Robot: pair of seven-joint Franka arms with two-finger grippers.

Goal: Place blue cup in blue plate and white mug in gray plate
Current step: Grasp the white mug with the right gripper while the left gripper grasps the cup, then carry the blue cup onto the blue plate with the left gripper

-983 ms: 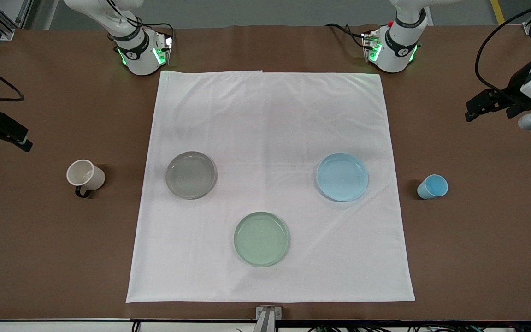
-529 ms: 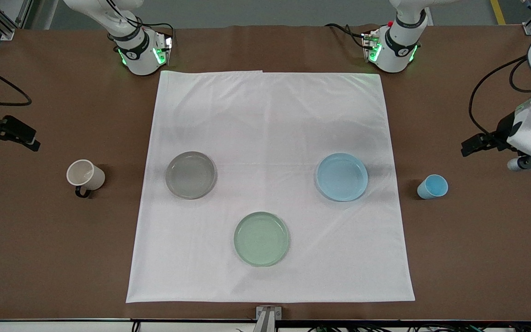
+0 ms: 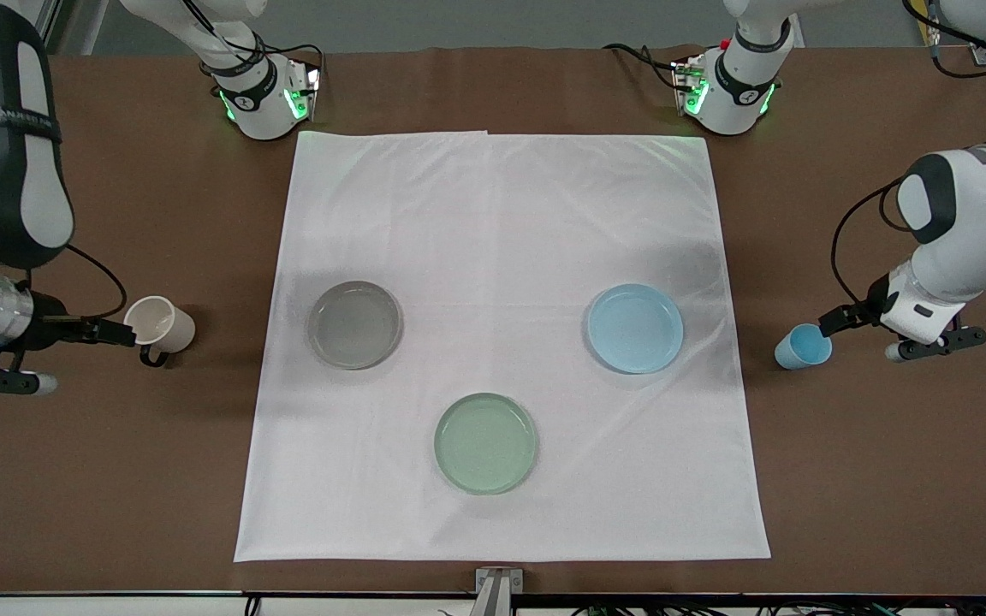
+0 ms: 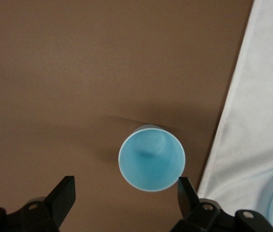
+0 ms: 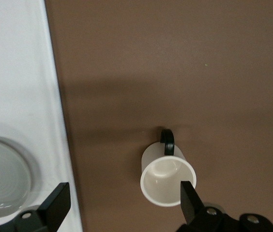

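Note:
I need to grab the mug by its black handle (image 3: 154,358) with my right gripper next, so I can carry the white mug to the gray plate.
The blue cup (image 3: 803,346) stands upright on the brown table, beside the white cloth at the left arm's end. My left gripper (image 3: 837,322) is low beside it and open. In the left wrist view the cup (image 4: 151,158) sits just ahead of the open left gripper (image 4: 124,193), off toward one finger. The white mug (image 3: 159,325) stands at the right arm's end. My right gripper (image 3: 116,332) is open beside it. In the right wrist view one finger overlaps the rim of the mug (image 5: 168,179) and the right gripper (image 5: 122,198) is empty. The blue plate (image 3: 635,328) and the gray plate (image 3: 354,324) lie empty on the cloth.
A pale green plate (image 3: 485,443) lies on the white cloth (image 3: 501,214), nearer the front camera than the other two plates. The cloth edge (image 4: 257,121) runs close by the blue cup. The gray plate (image 5: 3,176) shows in the right wrist view.
Both arms have swung in and down from the table's ends. The left gripper has come to the blue cup, the right gripper to the white mug. Cups and plates have not moved.

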